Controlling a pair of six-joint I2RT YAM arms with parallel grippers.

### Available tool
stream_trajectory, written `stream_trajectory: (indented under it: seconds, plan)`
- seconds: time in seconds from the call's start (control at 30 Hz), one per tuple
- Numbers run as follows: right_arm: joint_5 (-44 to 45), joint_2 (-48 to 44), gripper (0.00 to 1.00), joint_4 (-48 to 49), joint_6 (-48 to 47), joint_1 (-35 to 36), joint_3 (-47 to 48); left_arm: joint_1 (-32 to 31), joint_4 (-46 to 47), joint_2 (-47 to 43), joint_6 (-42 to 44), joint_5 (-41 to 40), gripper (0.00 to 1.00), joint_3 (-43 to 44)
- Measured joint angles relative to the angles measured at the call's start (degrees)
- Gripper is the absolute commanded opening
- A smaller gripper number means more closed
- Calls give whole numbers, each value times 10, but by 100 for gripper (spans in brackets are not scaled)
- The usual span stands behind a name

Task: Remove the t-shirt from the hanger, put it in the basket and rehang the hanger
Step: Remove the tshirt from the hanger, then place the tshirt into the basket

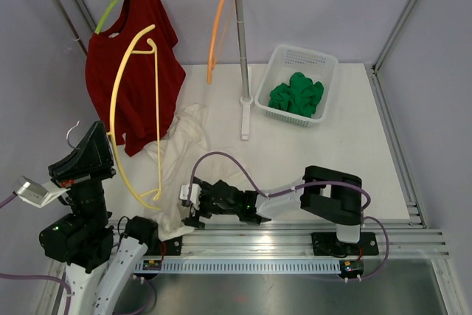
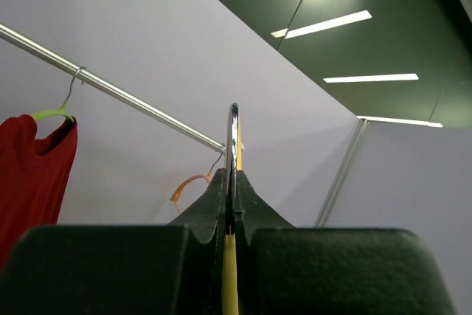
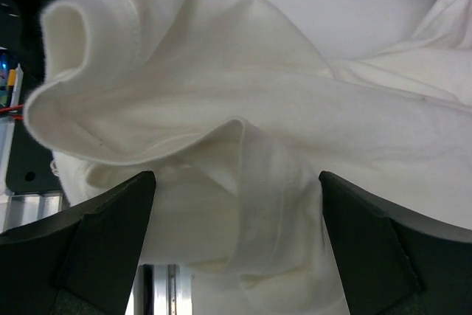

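The white t-shirt (image 1: 184, 127) is already off the hanger and needs to go into the basket, so my right gripper should next grab the thick fold at its near end (image 1: 178, 214).
A white t-shirt (image 1: 184, 127) lies on the table, already off a big yellow hanger (image 1: 157, 108). My left gripper (image 1: 102, 138) holds that hanger up at the near left. In the left wrist view the gripper (image 2: 233, 204) is shut on the hanger's yellow neck (image 2: 230, 271), and the metal hook (image 2: 234, 138) sticks out above the fingers. My right gripper (image 1: 190, 208) lies low at the shirt's near end. It is open (image 3: 236, 204), and a thick fold of the white t-shirt (image 3: 243, 108) bulges between its spread fingers (image 3: 96, 241).
A clothes rack (image 1: 241, 49) stands at the back, carrying a red t-shirt (image 1: 133, 71) on a green hanger (image 1: 110, 11) and a bare orange hanger (image 1: 216, 27). A white basket (image 1: 328, 71) holding green cloth (image 1: 296, 95) sits at the back right. A metal rail (image 1: 295, 241) runs along the near edge.
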Motion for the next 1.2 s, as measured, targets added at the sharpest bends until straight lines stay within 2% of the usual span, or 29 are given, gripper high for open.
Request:
stream_trajectory:
  seconds: [0.13, 0.4, 0.5, 0.53, 0.57, 0.63, 0.67, 0.87, 1.07, 1.2]
  plan:
    - [-22, 40, 99, -38, 4, -18, 40, 0, -59, -8, 17, -10, 0, 11]
    - [-30, 93, 100, -38, 30, -43, 53, 0, -122, -32, 32, -13, 0, 24]
    - [-31, 99, 81, -31, 40, -46, 56, 0, -130, -37, 33, -13, 0, 24]
    - [-31, 100, 63, -27, 42, -47, 55, 0, -132, -37, 33, -12, 0, 24]
    - [-30, 101, 52, -21, 42, -49, 53, 0, -134, -37, 33, -12, 0, 24]
    - [-22, 101, 20, -8, 45, -53, 45, 0, -140, -37, 33, -11, 0, 24]
    - [-18, 101, 0, 3, 47, -55, 39, 0, -142, -37, 33, -10, 0, 24]
    - [34, 57, 0, 38, 63, -58, -32, 0, -155, -37, 33, 12, 0, 24]
    - [151, -78, 0, 43, 75, -59, -167, 0, -176, -38, 33, 30, 0, 32]
    - [242, -170, 0, 55, 78, -61, -196, 0, -184, -40, 33, 35, 0, 37]
